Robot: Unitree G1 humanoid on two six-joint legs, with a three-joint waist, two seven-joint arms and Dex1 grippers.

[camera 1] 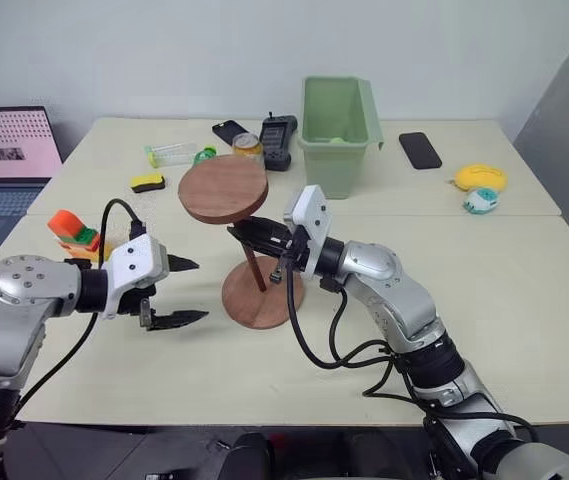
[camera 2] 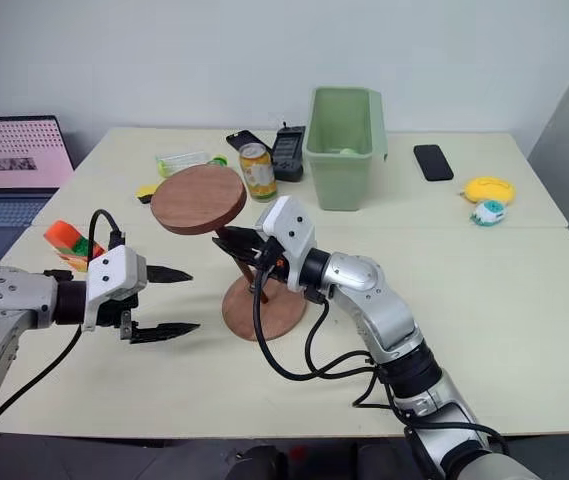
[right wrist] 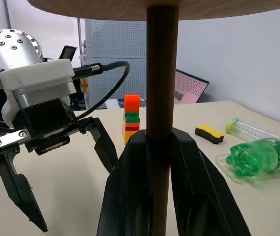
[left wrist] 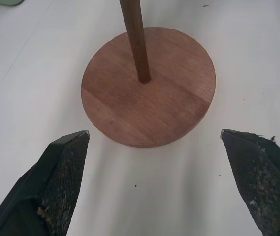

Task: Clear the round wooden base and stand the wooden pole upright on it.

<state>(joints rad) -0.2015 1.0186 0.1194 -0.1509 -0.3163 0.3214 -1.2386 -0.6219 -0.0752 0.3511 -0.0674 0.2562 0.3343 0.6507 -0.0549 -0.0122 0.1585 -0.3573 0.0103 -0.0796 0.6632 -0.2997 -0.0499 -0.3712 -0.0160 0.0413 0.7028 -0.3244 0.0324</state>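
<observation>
My right gripper is ready to release the wooden pole. The lower end of the pole sits in the round base's centre [camera 1: 262, 290], so the pole would stand.
The round wooden base [camera 1: 254, 300] lies flat on the table in front of me. The wooden pole [camera 1: 256, 268] has its lower end at the hole in the base's centre [left wrist: 143, 78] and leans slightly left, with its disc [camera 1: 224, 188] on top. My right gripper [camera 1: 247, 236] reaches in from the right and is shut on the pole just under the disc; its fingers [right wrist: 130, 187] clamp the rod. My left gripper [camera 1: 186, 292] hovers open just left of the base, apart from it, its fingers [left wrist: 63, 182] empty.
At the back stand a green bin [camera 1: 339, 135], a can [camera 1: 248, 146], a black handset [camera 1: 277, 140], two phones [camera 1: 420, 149], a plastic bottle [camera 1: 174, 153] and a yellow sponge [camera 1: 147, 182]. A brick toy [camera 1: 72, 230] sits far left, a laptop [camera 1: 4, 150] beyond, a yellow toy [camera 1: 481, 177] at right.
</observation>
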